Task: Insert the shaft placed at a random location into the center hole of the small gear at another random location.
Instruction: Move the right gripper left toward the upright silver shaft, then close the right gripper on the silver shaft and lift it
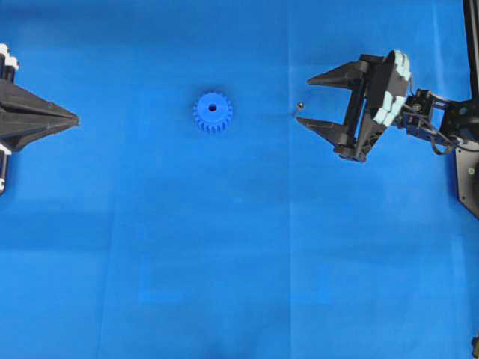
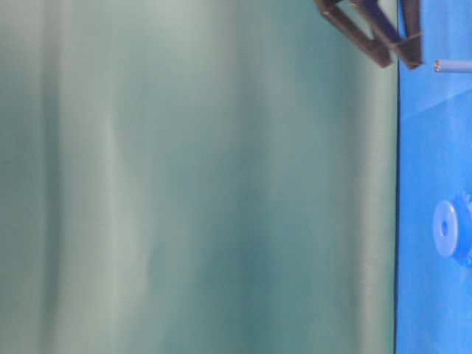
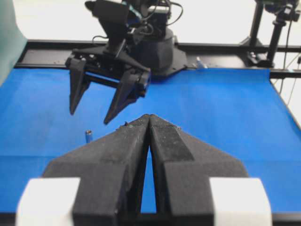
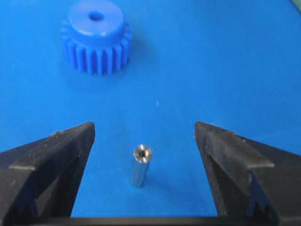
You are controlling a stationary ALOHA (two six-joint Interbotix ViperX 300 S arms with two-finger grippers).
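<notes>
Next, my right gripper takes hold of the shaft by its top end. The shaft's bottom end then stays free to go into the gear's center hole.
The small gear lies flat on the blue cloth, hub up, with its center hole showing. The shaft stands upright on the cloth to the gear's right. My right gripper is open with a finger on each side of the shaft, not touching it. In the right wrist view the shaft stands between the wide-open gripper, with the gear and hole beyond. My left gripper is shut and empty at the far left. Its fingers hide the gear in the left wrist view.
The blue cloth covers the table. The right arm's base and a black frame stand at the cloth's far edge in the left wrist view. A green backdrop fills the table-level view.
</notes>
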